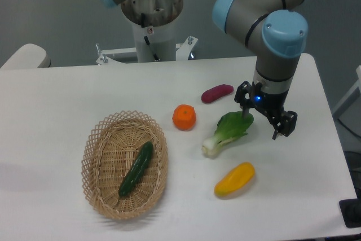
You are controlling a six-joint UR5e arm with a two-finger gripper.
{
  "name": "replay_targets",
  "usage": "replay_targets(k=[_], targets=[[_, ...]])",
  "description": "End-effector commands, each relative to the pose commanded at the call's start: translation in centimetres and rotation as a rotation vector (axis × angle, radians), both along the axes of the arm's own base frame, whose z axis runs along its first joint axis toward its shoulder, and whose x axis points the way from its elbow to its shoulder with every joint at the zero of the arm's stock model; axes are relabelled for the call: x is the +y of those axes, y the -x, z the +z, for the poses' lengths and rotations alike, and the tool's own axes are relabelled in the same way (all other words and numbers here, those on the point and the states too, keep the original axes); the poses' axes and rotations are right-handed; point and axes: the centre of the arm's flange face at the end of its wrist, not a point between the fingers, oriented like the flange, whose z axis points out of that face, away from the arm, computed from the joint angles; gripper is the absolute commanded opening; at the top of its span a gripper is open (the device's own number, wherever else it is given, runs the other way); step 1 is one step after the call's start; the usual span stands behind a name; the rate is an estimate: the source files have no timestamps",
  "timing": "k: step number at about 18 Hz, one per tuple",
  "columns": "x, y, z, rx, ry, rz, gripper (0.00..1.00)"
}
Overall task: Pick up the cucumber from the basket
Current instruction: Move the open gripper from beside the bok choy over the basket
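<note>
Next, my gripper grabs the cucumber's middle (136, 169), to lift it out of the wicker basket (97, 142).
The slim dark green cucumber (136, 169) lies diagonally inside the oval tan wicker basket (97, 142) at the front left of the table. My gripper (261, 125) hangs far to the right of the basket, just right of the bok choy. Its two fingers (245, 111) are spread apart with nothing between them, so it is open and empty.
A leafy bok choy (227, 132) lies beside the gripper. An orange (184, 117) sits between it and the basket. A purple sweet potato (217, 92) lies further back. A yellow pepper (234, 179) lies near the front edge. The robot base (151, 21) stands at the back.
</note>
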Motion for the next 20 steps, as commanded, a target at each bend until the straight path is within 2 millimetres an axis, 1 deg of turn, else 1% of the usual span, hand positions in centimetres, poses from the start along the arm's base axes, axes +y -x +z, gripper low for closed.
replay_targets(k=[1,3,6,7,9,12,15,16,17,18,19,20], targets=[[-0.1,0.1,0.1,0.001,-0.001,0.002,1.0],[-0.2,-0.3,-0.6,-0.009,0.003,0.001,1.0],[-0.1,-0.8,-0.4,-0.009,0.003,0.003,1.0],[-0.2,-1.3,-0.1,-0.008,0.002,0.006,1.0],[-0.3,-2.6,-0.4,-0.018,0.008,0.005,1.0],[1.4,-6.4,-0.3,-0.036,0.0,0.057,1.0],[3.5,-10.6,-0.7,-0.069,-0.006,0.17,1.0],[4.4,-12.5,-1.4,-0.089,-0.001,0.212,1.0],[5.9,-15.9,-2.5,-0.124,0.005,0.321,1.0],[6.4,-16.8,-3.2,-0.14,0.007,0.378,1.0],[7.4,-18.1,-3.5,-0.15,0.004,0.419,1.0],[8.9,-19.6,-4.3,-0.154,0.001,0.442,1.0]])
